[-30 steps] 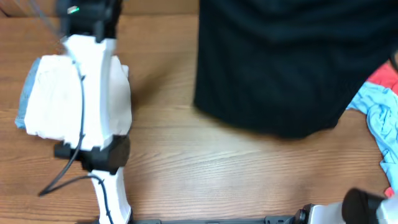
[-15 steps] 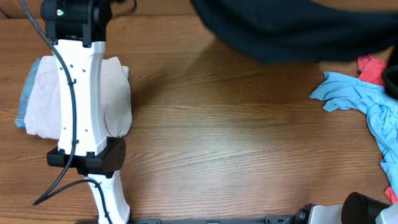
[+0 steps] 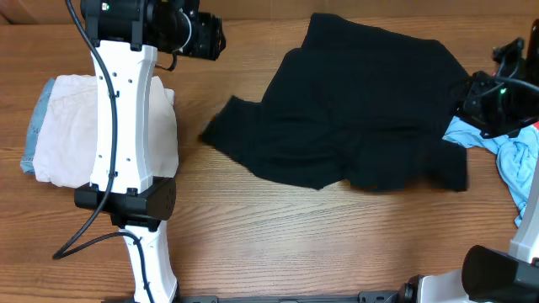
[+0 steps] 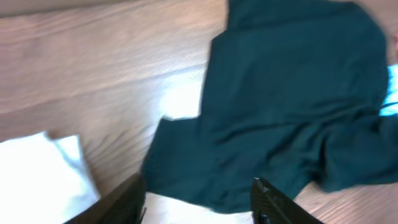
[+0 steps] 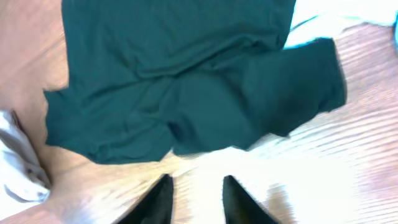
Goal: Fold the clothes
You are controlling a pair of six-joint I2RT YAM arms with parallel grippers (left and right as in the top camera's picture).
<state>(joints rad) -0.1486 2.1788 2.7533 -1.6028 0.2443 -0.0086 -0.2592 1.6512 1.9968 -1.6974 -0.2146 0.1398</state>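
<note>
The left gripper grips the sleeve side nearest the cream garment next, to pull the black T-shirt [image 3: 354, 118] straight for folding.
The black T-shirt [image 3: 354, 118] lies crumpled on the wooden table, one sleeve reaching left. In the overhead view my left gripper [image 3: 217, 38] hovers past its upper left corner. My right gripper [image 3: 468, 99] is at its right edge. The left wrist view has the shirt [image 4: 292, 99] ahead of the left gripper [image 4: 199, 199], which is open with nothing between its fingers. In the right wrist view the shirt [image 5: 186, 74] lies ahead of the open, empty right gripper [image 5: 196, 199].
A folded cream garment [image 3: 59, 126] lies at the left, partly under the left arm [image 3: 126, 126]. A light blue garment [image 3: 518, 164] is bunched at the right edge beside the shirt. Bare wood runs along the front of the table [image 3: 320, 244].
The black shirt was held up close to the overhead camera; now it has dropped onto the table. Both grippers have opened and let go of it.
</note>
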